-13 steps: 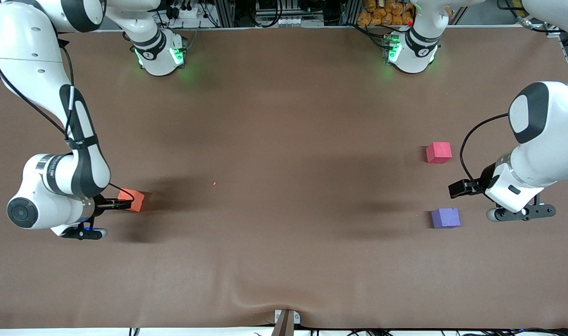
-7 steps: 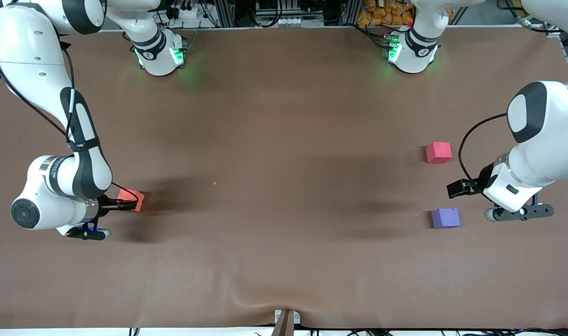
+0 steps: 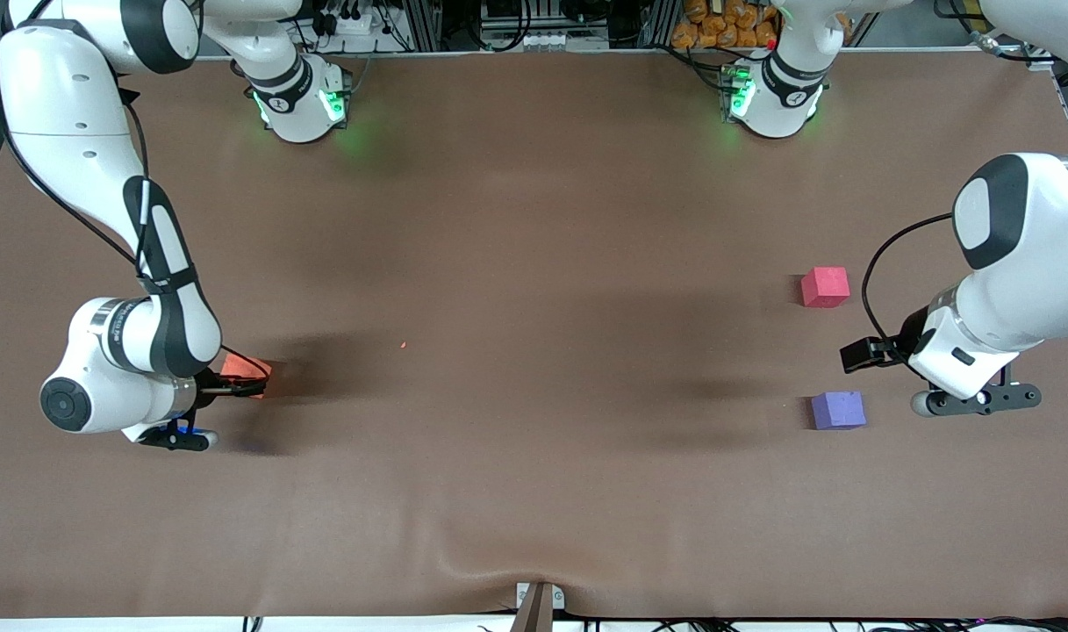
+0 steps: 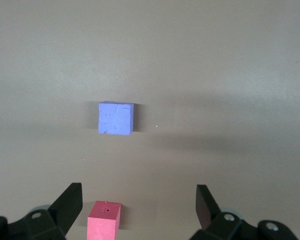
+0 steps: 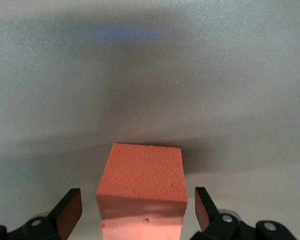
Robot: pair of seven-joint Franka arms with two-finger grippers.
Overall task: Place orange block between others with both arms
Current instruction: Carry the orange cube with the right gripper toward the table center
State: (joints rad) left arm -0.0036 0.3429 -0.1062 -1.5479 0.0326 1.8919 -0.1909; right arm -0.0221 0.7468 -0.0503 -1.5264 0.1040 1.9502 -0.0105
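My right fingers straddle the orange block and should close.
The orange block (image 3: 253,372) (image 5: 142,172) lies on the table at the right arm's end. My right gripper (image 3: 233,384) (image 5: 136,200) is low over it and open, one finger on each side of the block with a gap on both sides. The others stand at the left arm's end: the pinkish-red cube (image 3: 825,287) (image 4: 104,221) farther from the front camera, the purple cube (image 3: 838,410) (image 4: 116,118) nearer. My left gripper (image 3: 863,353) (image 4: 137,200) hangs open over the table beside the gap between them, holding nothing.
The brown mat (image 3: 534,263) covers the whole table and has a wrinkle at its front edge (image 3: 490,562). Both arm bases (image 3: 301,101) (image 3: 770,96) stand along the back edge. A tiny orange crumb (image 3: 403,345) lies near the middle.
The right arm has slid its wrist toward the orange block, and its fingers now cover more of it. The left arm and the three cubes have stayed put.
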